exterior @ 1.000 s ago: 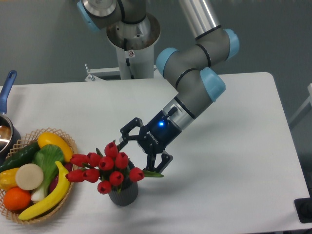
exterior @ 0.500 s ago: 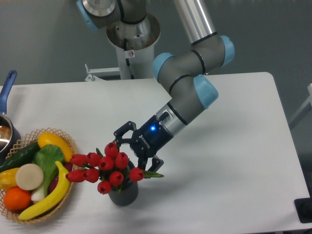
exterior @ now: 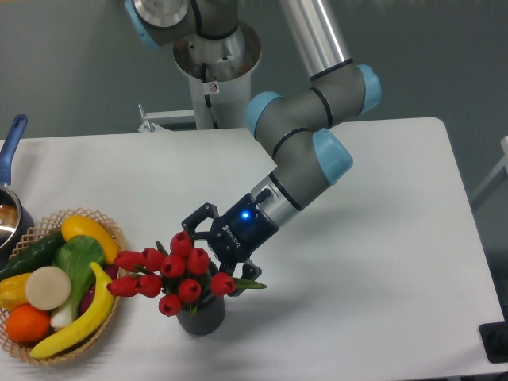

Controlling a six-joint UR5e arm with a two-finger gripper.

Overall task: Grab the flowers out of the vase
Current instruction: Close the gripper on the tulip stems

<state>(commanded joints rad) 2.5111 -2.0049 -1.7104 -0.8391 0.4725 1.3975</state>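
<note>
My gripper grabs the flowers' stems below the red buds next, to lift the flowers (exterior: 173, 273) out of the grey vase (exterior: 201, 318).
The flowers (exterior: 173, 273), a bunch of red tulip buds with green leaves, stand in the dark grey ribbed vase (exterior: 201, 318) near the table's front edge. My gripper (exterior: 213, 252) comes in from the upper right, tilted down and to the left. It is open, its black fingers (exterior: 193, 219) spread on either side of the bunch's right-hand part, just above the vase's mouth. The far finger sits behind the top bud; the near one rests by the rightmost bud and a green leaf. The stems are hidden by buds and gripper.
A wicker basket (exterior: 111, 230) with banana, cucumber, orange and other produce stands at the front left, close to the flowers. A blue-handled pot (exterior: 11, 143) sits at the left edge. The arm's base column (exterior: 214, 63) rises at the back of the white table.
My gripper has slid down and to the left, closing in on the bunch. Its fingers now straddle the right-hand buds. The flowers and the vase have stayed put.
</note>
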